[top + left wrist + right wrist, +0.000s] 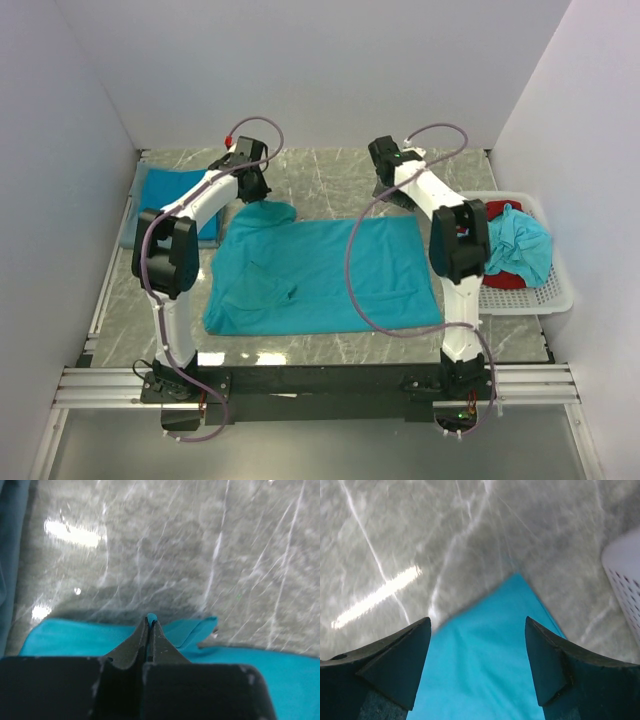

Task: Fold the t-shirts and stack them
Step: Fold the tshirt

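I will next grab the spread teal t-shirt by its far corner near the basket with my right gripper, to fold its far edge over.
One teal t-shirt (pixel 320 275) lies spread flat in the middle of the table. My left gripper (pixel 256 188) is at its far left corner, where the cloth bunches up. In the left wrist view that gripper (pixel 150 621) is shut on a small fold of the t-shirt (pixel 70 637). My right gripper (pixel 393 196) hovers over the far right corner, and in its wrist view it (pixel 477 630) stands open above the t-shirt's corner (pixel 490 665), holding nothing. A second teal t-shirt (pixel 180 200) lies folded at the far left. A third (pixel 522 245) is crumpled in the basket.
A white lattice basket (pixel 545 300) stands at the right, its wall (pixel 626 575) showing in the right wrist view. A red garment (pixel 503 277) lies in it under the teal cloth. White walls close the marble table (pixel 330 170) on three sides.
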### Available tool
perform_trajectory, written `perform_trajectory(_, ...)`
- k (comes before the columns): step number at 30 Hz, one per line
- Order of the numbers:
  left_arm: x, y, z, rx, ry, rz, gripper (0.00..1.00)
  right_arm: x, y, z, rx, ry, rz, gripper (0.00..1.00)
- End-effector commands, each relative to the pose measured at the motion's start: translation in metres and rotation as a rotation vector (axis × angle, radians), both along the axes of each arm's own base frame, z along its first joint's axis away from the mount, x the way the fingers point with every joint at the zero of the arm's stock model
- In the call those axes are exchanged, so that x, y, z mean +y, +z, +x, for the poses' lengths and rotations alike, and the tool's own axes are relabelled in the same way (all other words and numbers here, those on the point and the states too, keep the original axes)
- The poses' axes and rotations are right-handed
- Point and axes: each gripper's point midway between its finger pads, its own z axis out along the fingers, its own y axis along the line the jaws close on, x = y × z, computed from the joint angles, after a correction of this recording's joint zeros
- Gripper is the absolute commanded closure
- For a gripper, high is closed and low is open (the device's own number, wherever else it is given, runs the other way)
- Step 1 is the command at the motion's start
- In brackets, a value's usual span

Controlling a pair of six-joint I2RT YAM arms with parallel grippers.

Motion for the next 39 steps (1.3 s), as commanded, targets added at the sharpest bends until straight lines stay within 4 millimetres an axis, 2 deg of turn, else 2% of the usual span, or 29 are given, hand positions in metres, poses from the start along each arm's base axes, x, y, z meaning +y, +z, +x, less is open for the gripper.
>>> perform_trajectory(1,-0.006,0.039,-0.004,-0.097,-0.05,-0.031,1.0,-0.013,0.012,0.006,0.029,-0.066,-0.1,0.18)
perform_trajectory(2,-0.004,0.035,-0.008,-0.087,-0.047,-0.029,1.0,-0.014,0.0,0.008,0.054,-0.069,-0.123,0.19)
perform_trajectory(3,-0.005,0.036,-0.009,-0.093,-0.05,-0.035,1.0,-0.015,0.005,0.013,0.047,-0.072,-0.132,0.19)
perform_trajectory(5,-0.005,0.039,-0.013,-0.104,-0.055,-0.046,1.0,-0.015,-0.006,0.016,0.069,-0.068,-0.151,0.19)
perform_trajectory(11,-0.008,0.039,-0.02,-0.104,-0.065,-0.071,1.0,-0.016,-0.03,0.009,0.147,-0.074,-0.163,0.21)
perform_trajectory(14,-0.006,0.04,-0.023,-0.104,-0.056,-0.069,1.0,-0.018,-0.028,0.012,0.138,-0.076,-0.172,0.23)
perform_trajectory(19,-0.01,0.045,-0.027,-0.117,-0.068,-0.099,1.0,-0.022,-0.029,0.005,0.166,-0.084,-0.185,0.26)
perform_trajectory(25,-0.006,0.053,-0.033,-0.135,-0.054,-0.103,1.0,-0.021,-0.031,-0.005,0.208,-0.08,-0.178,0.4)
perform_trajectory(31,-0.005,0.058,-0.037,-0.145,-0.056,-0.107,1.0,-0.016,-0.034,-0.004,0.227,-0.063,-0.125,0.43)
perform_trajectory(34,-0.005,0.059,-0.038,-0.143,-0.059,-0.107,1.0,-0.012,-0.036,-0.008,0.234,-0.057,-0.098,0.52)
perform_trajectory(36,-0.005,0.06,-0.038,-0.143,-0.058,-0.106,1.0,-0.011,-0.038,-0.011,0.237,-0.055,-0.082,0.65)
perform_trajectory(38,-0.004,0.06,-0.039,-0.143,-0.054,-0.104,1.0,-0.012,-0.039,-0.012,0.238,-0.058,-0.081,0.72)
perform_trajectory(39,-0.004,0.061,-0.04,-0.146,-0.053,-0.106,1.0,-0.012,-0.039,-0.013,0.238,-0.061,-0.079,0.72)
